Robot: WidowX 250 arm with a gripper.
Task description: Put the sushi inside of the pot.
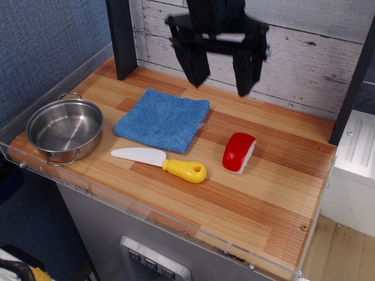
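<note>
I next need to grab the sushi with my gripper by its red top, and then it can go inside of the pot.
The sushi, red on top with a white base, lies on the wooden table right of centre. At the far left stands the pot, a shallow steel one with wire loop handles, and nothing is in it. My gripper hangs open in the air near the back wall, above and a little behind the sushi, its two black fingers spread wide with nothing between them.
A folded blue cloth lies between the pot and the sushi. In front of it rests a white toy knife with a yellow handle. A dark post stands at the back left. A clear acrylic lip edges the table front.
</note>
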